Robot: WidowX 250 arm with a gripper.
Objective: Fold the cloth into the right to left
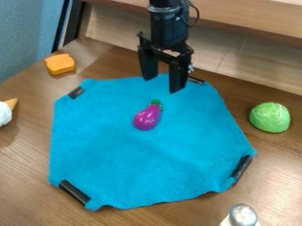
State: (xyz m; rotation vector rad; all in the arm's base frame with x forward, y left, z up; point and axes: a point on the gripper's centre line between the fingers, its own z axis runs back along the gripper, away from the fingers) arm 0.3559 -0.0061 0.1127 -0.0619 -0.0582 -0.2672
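Observation:
The blue cloth's black-clipped corner beside the silver-topped shaker is the part my gripper will grab next, to fold the cloth (130,163) over on itself.
My gripper (160,84) hangs over the back part of the cloth, its two fingers apart with nothing between them. The blue cloth (130,163) lies spread out on the wooden table, with black clips or pieces at its corners. A purple toy eggplant (147,118) with a green top rests on the cloth, a little in front of the gripper and slightly to its left.
An orange block (59,64) sits at the back left, and a white toy with a tan cone (5,112) at the left edge. A green toy cabbage (270,117) is at the right. A silver-topped shaker (242,216) stands at the front right. A wooden wall (230,53) rises behind.

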